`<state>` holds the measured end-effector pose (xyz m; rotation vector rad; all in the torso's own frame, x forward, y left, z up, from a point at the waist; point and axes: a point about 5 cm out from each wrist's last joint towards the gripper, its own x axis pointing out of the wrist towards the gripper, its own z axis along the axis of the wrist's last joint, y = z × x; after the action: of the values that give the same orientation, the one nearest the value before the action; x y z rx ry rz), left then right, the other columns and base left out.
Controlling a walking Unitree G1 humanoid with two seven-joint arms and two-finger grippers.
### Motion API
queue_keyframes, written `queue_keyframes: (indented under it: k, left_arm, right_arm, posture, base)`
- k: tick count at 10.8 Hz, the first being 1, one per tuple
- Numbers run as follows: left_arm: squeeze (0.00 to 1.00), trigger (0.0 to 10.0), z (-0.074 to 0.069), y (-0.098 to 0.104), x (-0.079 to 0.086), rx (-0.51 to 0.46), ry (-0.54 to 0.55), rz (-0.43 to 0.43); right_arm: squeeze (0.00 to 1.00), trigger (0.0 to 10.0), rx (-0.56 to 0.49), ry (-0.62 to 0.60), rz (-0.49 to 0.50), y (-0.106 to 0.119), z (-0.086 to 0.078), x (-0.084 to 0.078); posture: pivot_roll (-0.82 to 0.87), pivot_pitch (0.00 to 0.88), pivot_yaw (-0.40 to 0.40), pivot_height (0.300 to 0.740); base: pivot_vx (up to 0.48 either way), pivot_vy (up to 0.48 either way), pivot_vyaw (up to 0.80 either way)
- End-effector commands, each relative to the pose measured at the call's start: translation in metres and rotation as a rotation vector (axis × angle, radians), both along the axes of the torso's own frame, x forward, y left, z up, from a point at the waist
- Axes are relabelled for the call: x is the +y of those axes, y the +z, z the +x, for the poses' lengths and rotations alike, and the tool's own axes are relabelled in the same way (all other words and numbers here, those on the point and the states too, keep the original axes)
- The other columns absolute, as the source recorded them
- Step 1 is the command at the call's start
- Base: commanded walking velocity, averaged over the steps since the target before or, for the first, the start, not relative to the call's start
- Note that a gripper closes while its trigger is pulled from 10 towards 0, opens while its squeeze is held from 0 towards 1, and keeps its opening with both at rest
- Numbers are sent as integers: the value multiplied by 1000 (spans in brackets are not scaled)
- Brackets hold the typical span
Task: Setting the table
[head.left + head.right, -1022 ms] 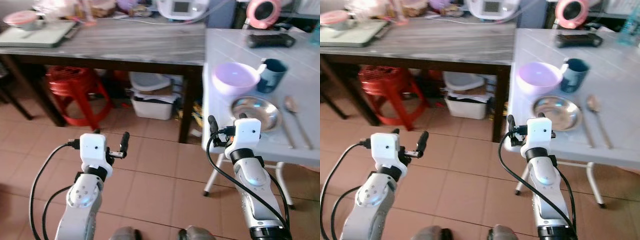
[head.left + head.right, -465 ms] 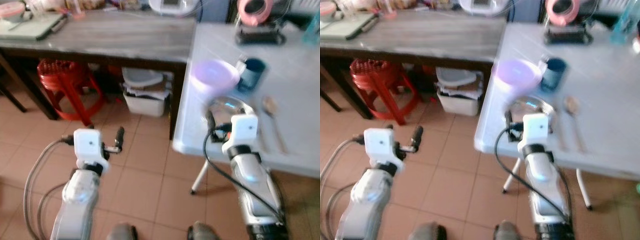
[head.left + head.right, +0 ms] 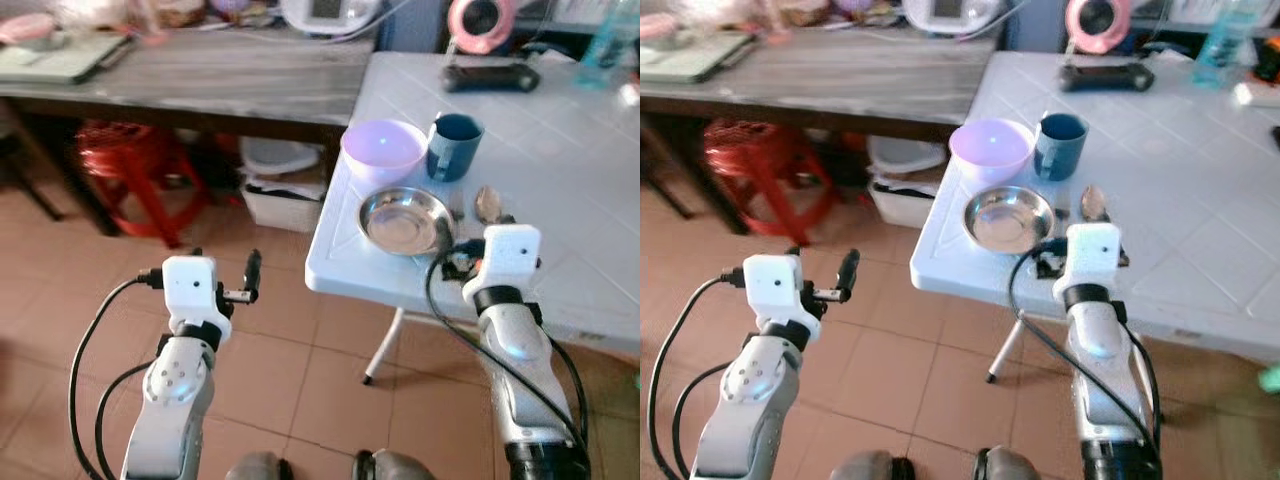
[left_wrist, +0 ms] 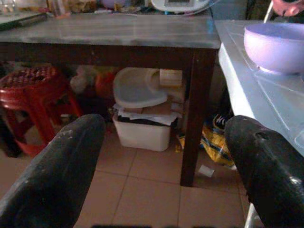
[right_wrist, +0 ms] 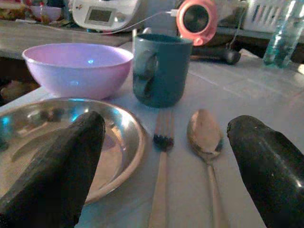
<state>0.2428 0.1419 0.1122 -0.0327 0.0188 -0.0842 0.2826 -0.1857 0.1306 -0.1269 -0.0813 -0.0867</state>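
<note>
My right gripper will next grab the steel plate (image 3: 402, 220) by its rim (image 3: 440, 215), so that I can set the table with it.
On the white table (image 3: 570, 170) stand a purple bowl (image 3: 382, 150) and a teal mug (image 3: 453, 145), with a steel plate (image 3: 402, 220) in front of them. A spoon (image 3: 487, 203) and a fork (image 5: 160, 161) lie right of the plate. My right gripper (image 3: 466, 260) hovers low over the table's near edge, open, its fingers spanning the plate's rim and the spoon, holding nothing. My left gripper (image 3: 225, 272) is open over the tiled floor, left of the table.
A grey wooden table (image 3: 200, 80) stands at the left with a red stool (image 3: 130, 165) and a white bin (image 3: 285, 190) under it. On the white table's far side are a pink round object (image 3: 477, 22), a black item (image 3: 490, 75) and a bottle (image 3: 605, 45).
The camera has moved closer and to the right, so the white table sits nearer the middle. My right gripper went forward over the table's edge at about the same height, by the plate.
</note>
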Motion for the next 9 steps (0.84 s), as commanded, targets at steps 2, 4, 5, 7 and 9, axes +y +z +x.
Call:
queue_keyframes:
  k: [2,4,5,7,9]
  left_arm:
    - [0,10000,2,0,2,3,13,16]
    - [0,10000,2,0,1,4,16,17]
    - [0,10000,2,0,1,4,18,18]
    - [0,10000,1,0,1,6,18,20]
    - [0,10000,1,0,-1,6,7,22]
  right_arm:
    - [0,10000,-7,-3,4,4,7,-1]
    - [0,10000,-11,-7,9,7,13,-3]
    - [0,10000,-5,-9,21,7,14,-4]
    - [0,10000,0,-10,41,8,21,-4]
    - [0,10000,49,-43,112,1,22,-5]
  posture:
    - [33,93,56,740]
    - [33,102,52,740]
    - [34,112,51,740]
    - [32,118,54,740]
    - [35,124,56,740]
  base:
    - [0,0,0]
    - [0,0,0]
    - [0,0,0]
    - [0,0,0]
    - [0,0,0]
